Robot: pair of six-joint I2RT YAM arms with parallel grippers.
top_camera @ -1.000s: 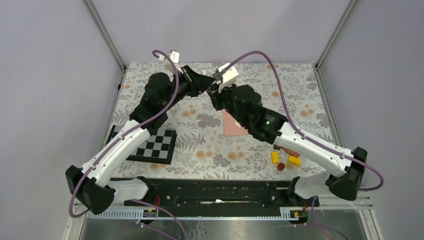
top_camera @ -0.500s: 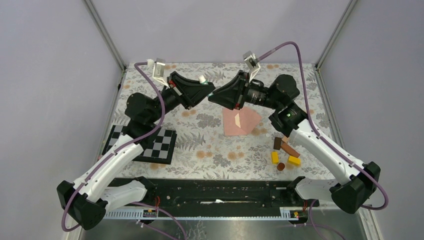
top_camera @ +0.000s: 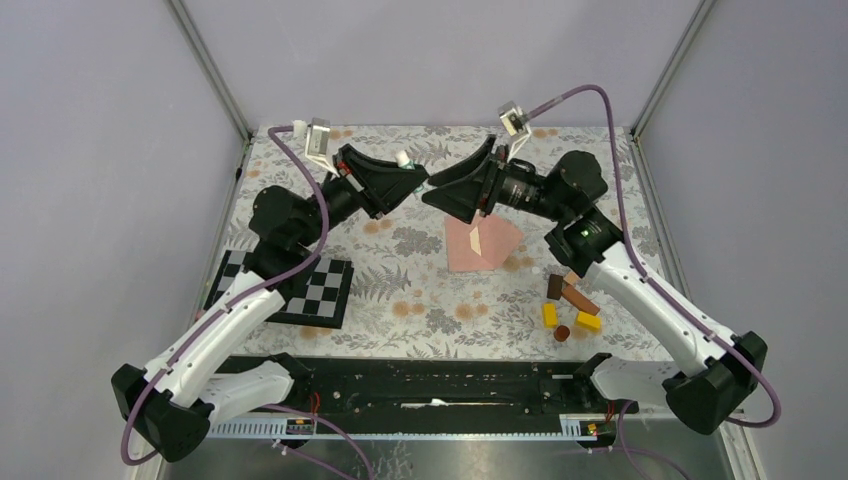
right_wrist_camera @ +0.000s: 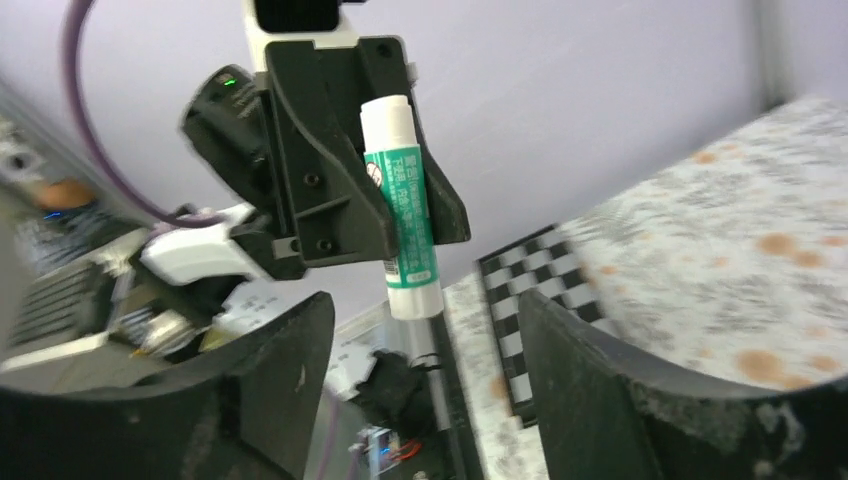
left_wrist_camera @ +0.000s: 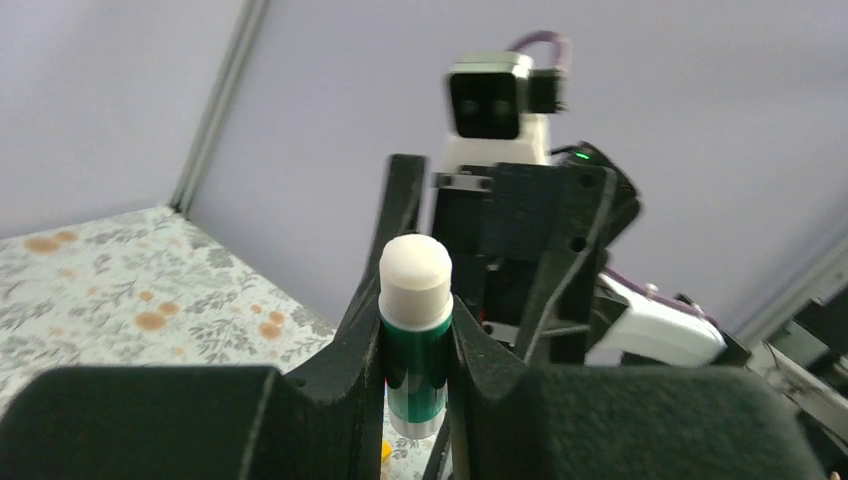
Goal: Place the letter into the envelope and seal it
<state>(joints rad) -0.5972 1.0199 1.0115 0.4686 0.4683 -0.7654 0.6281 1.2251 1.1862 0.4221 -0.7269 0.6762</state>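
My right gripper grips the green glue stick [left_wrist_camera: 415, 345] by its lower end [left_wrist_camera: 417, 416] next, so the white cap end stays free to seal the envelope.
The salmon-pink envelope [top_camera: 482, 245] lies flat mid-table with its flap open to the right. A thin cream strip of the letter [top_camera: 478, 238] shows along its fold. Above the table's far half, my left gripper [top_camera: 408, 178] [left_wrist_camera: 415, 300] is shut on a green glue stick [left_wrist_camera: 415, 345] [right_wrist_camera: 400, 215] with a white cap [top_camera: 402, 158]. My right gripper [top_camera: 445, 190] [right_wrist_camera: 420, 375] faces it tip to tip, open, with nothing between its fingers [right_wrist_camera: 265, 385]. The stick's lower end hangs just beyond them.
A black-and-white checkerboard [top_camera: 300, 290] lies at the left under the left arm. Yellow and brown wooden blocks [top_camera: 570, 305] sit at the right near the right forearm. Metal frame posts [top_camera: 210, 70] stand at the table's far corners.
Both arms lifted and turned their grippers toward each other. In the last half second the right gripper's jaws spread apart and drew slightly back from the glue stick, which stays in the left gripper.
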